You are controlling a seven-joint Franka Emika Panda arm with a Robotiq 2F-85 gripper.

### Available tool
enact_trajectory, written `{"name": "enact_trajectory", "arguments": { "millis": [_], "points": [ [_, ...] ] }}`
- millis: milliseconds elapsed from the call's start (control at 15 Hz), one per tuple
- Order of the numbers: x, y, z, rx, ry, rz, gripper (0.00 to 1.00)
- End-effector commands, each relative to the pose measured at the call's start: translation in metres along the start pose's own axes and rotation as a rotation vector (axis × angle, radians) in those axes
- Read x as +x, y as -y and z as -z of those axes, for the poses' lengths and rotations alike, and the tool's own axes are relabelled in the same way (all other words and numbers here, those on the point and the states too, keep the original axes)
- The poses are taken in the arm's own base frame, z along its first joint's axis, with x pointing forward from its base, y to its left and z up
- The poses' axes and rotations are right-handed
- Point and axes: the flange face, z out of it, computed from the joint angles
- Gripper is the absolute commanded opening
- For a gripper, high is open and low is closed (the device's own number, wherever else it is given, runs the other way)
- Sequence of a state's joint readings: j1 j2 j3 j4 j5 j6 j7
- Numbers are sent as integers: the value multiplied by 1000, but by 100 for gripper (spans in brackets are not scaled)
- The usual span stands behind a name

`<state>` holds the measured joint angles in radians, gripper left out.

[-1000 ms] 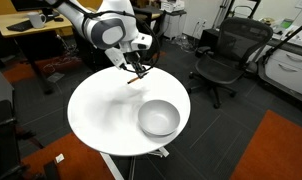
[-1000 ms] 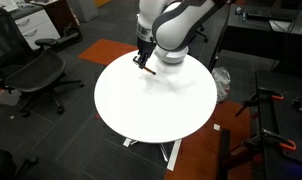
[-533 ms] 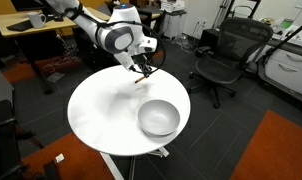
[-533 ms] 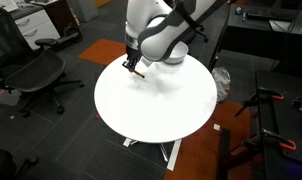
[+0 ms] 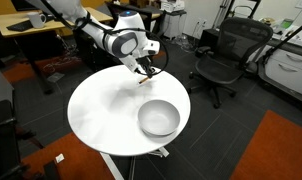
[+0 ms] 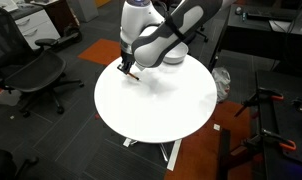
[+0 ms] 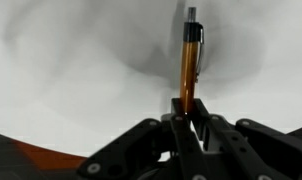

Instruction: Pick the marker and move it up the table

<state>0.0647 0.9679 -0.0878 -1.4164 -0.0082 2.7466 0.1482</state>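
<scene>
The marker (image 5: 144,79) would end up on the white table's flat top close below, so my gripper should open now.
The marker (image 7: 190,60) is a thin orange-brown stick with a dark tip. My gripper (image 7: 187,112) is shut on its lower end, and the marker points away from the jaws over the white table (image 7: 61,70). In both exterior views the gripper (image 5: 144,72) (image 6: 126,70) holds the marker (image 5: 144,79) (image 6: 133,75) at or just above the round white table (image 5: 101,110) (image 6: 156,105), near its far edge. Whether the tip touches the tabletop I cannot tell.
A round grey-white bowl (image 5: 158,117) sits on the table apart from the gripper. Black office chairs (image 5: 226,55) (image 6: 31,70) stand around the table. A wooden desk (image 5: 31,25) is behind the arm. The floor has dark and orange carpet tiles.
The gripper has carried the marker a short way across the table, away from the arm's base, and lowered it, and the arm has reached further out. The bowl has not moved.
</scene>
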Motion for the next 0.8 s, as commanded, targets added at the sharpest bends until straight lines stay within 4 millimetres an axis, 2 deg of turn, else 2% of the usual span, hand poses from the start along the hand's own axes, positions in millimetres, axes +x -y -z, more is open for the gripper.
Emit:
{"name": "enact_trajectory", "arguments": {
  "millis": [0, 67, 600, 733],
  "points": [
    [10, 4, -1, -2, 11, -24, 39],
    [10, 4, -1, -4, 11, -24, 40],
    [15, 5, 4, -1, 6, -30, 98],
    [14, 6, 6, 3, 6, -26, 100]
  ]
}}
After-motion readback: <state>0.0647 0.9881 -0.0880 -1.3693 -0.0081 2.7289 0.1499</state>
